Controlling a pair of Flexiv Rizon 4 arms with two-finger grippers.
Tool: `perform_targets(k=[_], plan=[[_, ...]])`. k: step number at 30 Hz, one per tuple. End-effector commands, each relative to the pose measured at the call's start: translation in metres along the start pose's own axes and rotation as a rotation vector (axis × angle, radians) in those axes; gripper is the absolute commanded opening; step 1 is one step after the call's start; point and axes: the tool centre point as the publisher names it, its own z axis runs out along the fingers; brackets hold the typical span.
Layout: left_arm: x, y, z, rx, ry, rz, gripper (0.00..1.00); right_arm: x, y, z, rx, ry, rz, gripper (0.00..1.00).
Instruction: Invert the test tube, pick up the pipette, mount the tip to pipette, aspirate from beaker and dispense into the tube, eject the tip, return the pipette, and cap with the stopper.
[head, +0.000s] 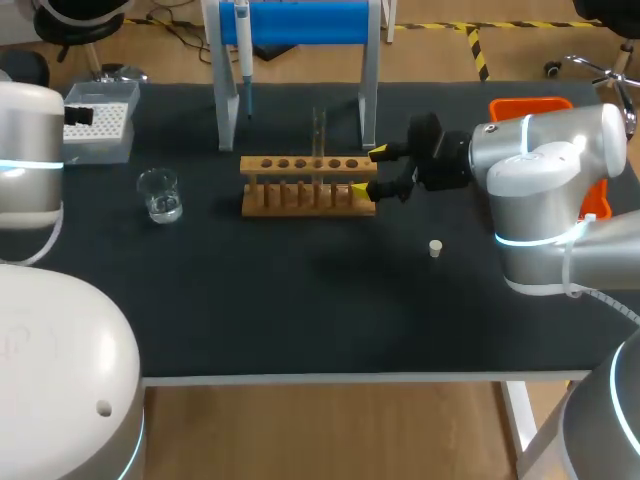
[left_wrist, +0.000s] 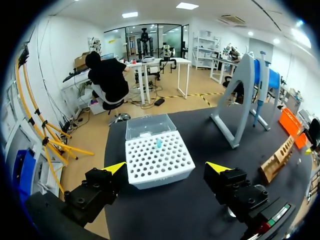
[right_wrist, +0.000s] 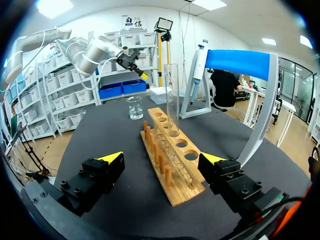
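The pipette needs to be picked up before the bluish pipette tip (left_wrist: 159, 142) in the white box can be mounted, since the pipette still hangs on the stand.
A glass test tube (head: 319, 130) stands upright in the wooden rack (head: 308, 185) at mid-table. My right gripper (head: 372, 170) is open at the rack's right end. In the right wrist view the rack (right_wrist: 172, 165) lies between its fingers and the tube (right_wrist: 171, 100) rises ahead. The pipette (head: 243, 50) hangs on the blue-topped stand (head: 300, 25) at the back. A beaker (head: 160, 195) with clear liquid sits left of the rack. The small stopper (head: 435, 247) lies front right. My left gripper (left_wrist: 166, 167) hangs open above the white tip box (left_wrist: 157, 157), touching nothing.
The tip box (head: 100, 120) sits at the table's back left, its clear lid folded back. An orange tray (head: 530, 105) stands at the back right behind my right arm. Dark bare tabletop (head: 300, 300) stretches in front of the rack.
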Motion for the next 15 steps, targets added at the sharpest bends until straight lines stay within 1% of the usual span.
perform_targets(k=[1,3,15], plan=[[-0.004,-0.005,0.033,0.006,-0.002,-0.009,1.0,0.0,0.0,-0.001,0.002,0.001,0.001,1.0],[-0.005,-0.006,0.039,0.026,-0.004,-0.022,1.0,0.0,0.0,-0.001,0.002,0.001,0.001,1.0],[-0.012,-0.007,0.071,0.012,-0.015,-0.046,1.0,0.0,0.0,-0.001,0.002,0.001,0.001,1.0]])
